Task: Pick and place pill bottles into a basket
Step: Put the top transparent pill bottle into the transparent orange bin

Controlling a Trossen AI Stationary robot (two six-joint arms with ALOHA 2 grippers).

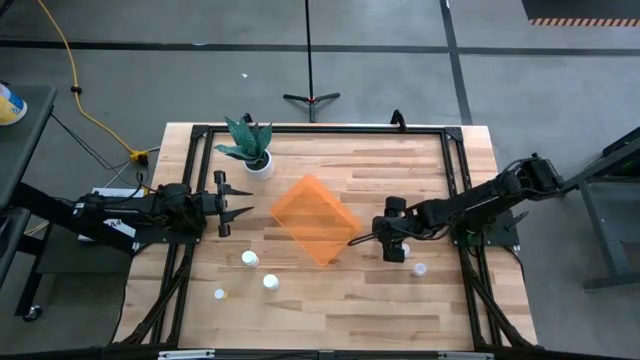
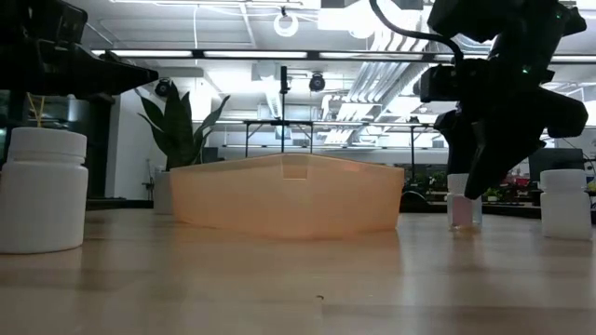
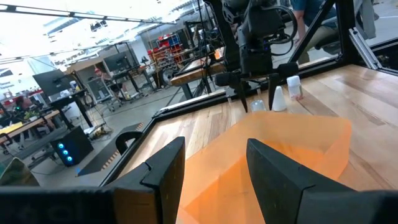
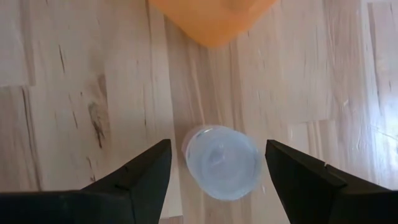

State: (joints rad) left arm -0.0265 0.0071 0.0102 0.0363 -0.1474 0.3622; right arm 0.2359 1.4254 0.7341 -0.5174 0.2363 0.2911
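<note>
The robot's right fingers are beside the white cap [image 4: 224, 163] and would hold the cap if they closed now, so the right gripper should close on the cap.
The orange basket [image 1: 315, 220] lies on the table's middle, turned cornerwise; it also shows in the low view [image 2: 284, 195]. My right gripper [image 1: 393, 240] is open, pointing down over a small clear pill bottle [image 4: 222, 162] that stands upright just right of the basket. Its fingers stand on either side of the bottle's cap without touching it. Two more bottles [image 1: 421, 268] stand near it. Three more bottles [image 1: 249, 259] [image 1: 270, 282] [image 1: 219, 294] stand near the front left. My left gripper [image 1: 235, 205] is open and empty, held level just left of the basket [image 3: 280, 155].
A white pot with green leaves [image 1: 258, 160] stands at the back left of the table. A black frame [image 1: 455, 160] runs along the table's far and side edges. Bare wood lies in front of the basket.
</note>
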